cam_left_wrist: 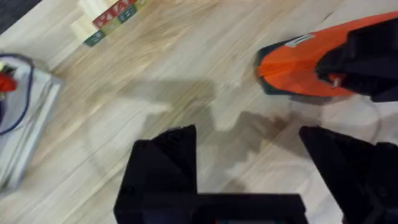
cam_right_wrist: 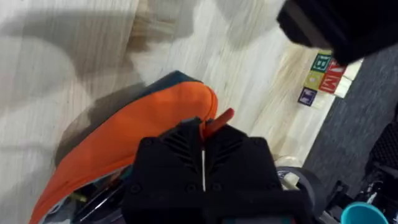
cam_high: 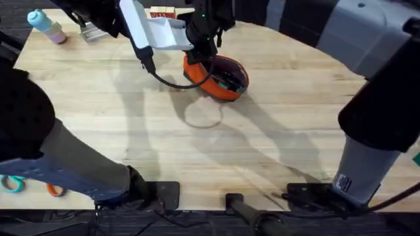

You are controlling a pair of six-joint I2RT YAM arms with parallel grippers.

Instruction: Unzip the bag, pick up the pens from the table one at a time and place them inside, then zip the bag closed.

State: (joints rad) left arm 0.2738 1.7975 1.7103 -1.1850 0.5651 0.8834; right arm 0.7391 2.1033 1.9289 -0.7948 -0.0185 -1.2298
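Note:
I will next grip the orange bag by its labeled end (cam_left_wrist: 275, 66) with my left gripper, to keep the bag steady while the pull tab zips it closed.
The orange bag (cam_high: 220, 77) lies at the far middle of the table (cam_high: 262, 144), its dark mouth gaping. Thin dark pens (cam_right_wrist: 93, 200) show inside it. My right gripper (cam_high: 203, 44) stands over the bag's left end, shut (cam_right_wrist: 203, 163) on a small orange-red pull tab (cam_right_wrist: 219, 120). The bag's orange side (cam_right_wrist: 124, 146) runs beneath it. My left gripper (cam_high: 149, 63) hovers just left of the bag, open (cam_left_wrist: 249, 168) over bare wood with nothing in it. The bag's end (cam_left_wrist: 292, 62) lies a little beyond its fingers.
Lettered wooden blocks (cam_high: 161, 12) and a clear tray (cam_high: 92, 33) sit at the far edge. A teal-capped bottle (cam_high: 44, 25) stands far left. Teal and orange rings (cam_high: 14, 184) lie at the near left corner. Free wood spreads across the table's near middle.

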